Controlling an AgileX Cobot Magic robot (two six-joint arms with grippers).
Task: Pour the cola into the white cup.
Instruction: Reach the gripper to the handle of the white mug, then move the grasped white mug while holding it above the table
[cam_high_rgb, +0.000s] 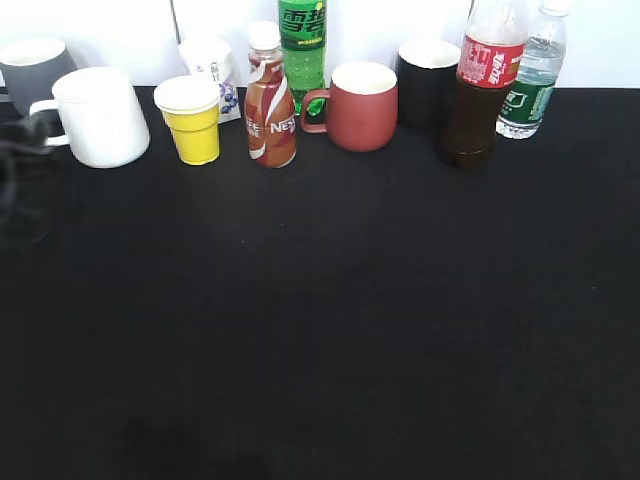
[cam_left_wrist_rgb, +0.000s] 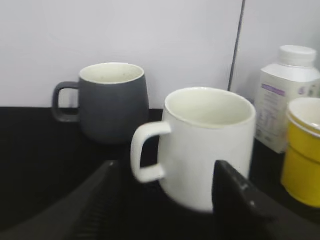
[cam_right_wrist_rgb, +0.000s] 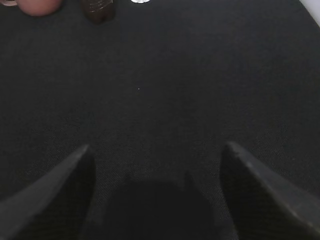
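Observation:
The left gripper grabs the white cup by its slim loop handle (cam_high_rgb: 40, 108) next. The white cup's round body (cam_high_rgb: 104, 120) is wider than my open fingers.
The white cup (cam_high_rgb: 100, 116) stands at the back left of the black table, handle to the left; it also shows in the left wrist view (cam_left_wrist_rgb: 207, 145), empty. My left gripper (cam_left_wrist_rgb: 165, 172) is open just in front of the cup, its fingers either side of the cup's lower part and handle; in the exterior view it is a dark blur at the left edge (cam_high_rgb: 28, 140). The cola (cam_high_rgb: 482, 85) stands upright at the back right; its base shows in the right wrist view (cam_right_wrist_rgb: 100, 10). My right gripper (cam_right_wrist_rgb: 156, 155) is open and empty over bare cloth, far short of the cola.
Along the back stand a grey mug (cam_high_rgb: 30, 70), a yellow cup (cam_high_rgb: 192, 120), a white bottle (cam_high_rgb: 212, 70), a Nescafe bottle (cam_high_rgb: 270, 100), a green bottle (cam_high_rgb: 302, 45), a red mug (cam_high_rgb: 360, 105), a black mug (cam_high_rgb: 428, 80) and a water bottle (cam_high_rgb: 535, 75).

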